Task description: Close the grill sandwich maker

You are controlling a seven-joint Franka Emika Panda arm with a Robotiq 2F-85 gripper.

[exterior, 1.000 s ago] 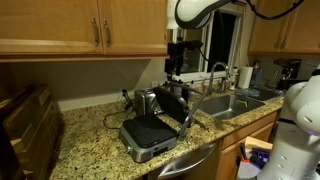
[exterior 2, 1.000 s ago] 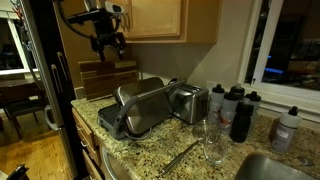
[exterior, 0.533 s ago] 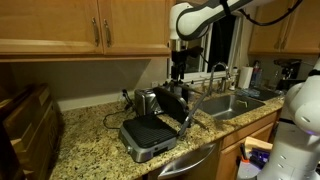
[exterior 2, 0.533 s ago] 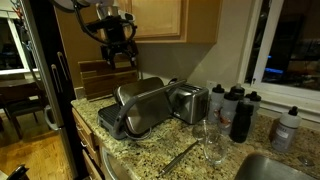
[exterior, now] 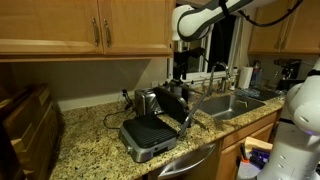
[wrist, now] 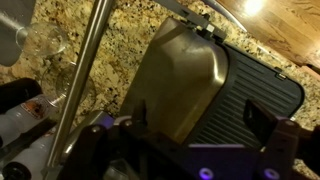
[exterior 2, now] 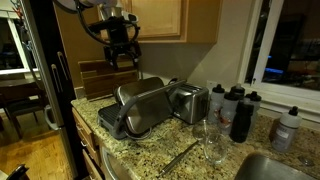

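Note:
My gripper is about to grab the raised lid's bar handle, with its fingers closing across the bar. It will then swing the lid over to close the grill.
The grill sandwich maker [exterior: 152, 133] stands open on the granite counter, its silver lid [exterior: 174, 101] raised upright with a bar handle. It shows in both exterior views, lid back toward the camera in one [exterior 2: 140, 108]. In the wrist view I look down on the lid's silver back [wrist: 180, 75] and the black ribbed lower plate [wrist: 255, 95]. My gripper [exterior: 177, 71] hangs open and empty in the air above the raised lid, also seen in an exterior view [exterior 2: 124, 57]. Its two dark fingers [wrist: 195, 130] spread wide at the bottom of the wrist view.
A silver toaster stands behind the grill. Several bottles [exterior 2: 236, 108], mostly pale with black caps, and glasses [exterior 2: 207, 140] stand beside it. A sink with faucet [exterior: 235, 102] lies nearby. Wooden cabinets [exterior: 80, 25] hang above; a wooden rack [exterior: 25, 120] stands on the counter.
My gripper has moved from farther off to a spot over the raised lid and a little lower. The grill has not moved.

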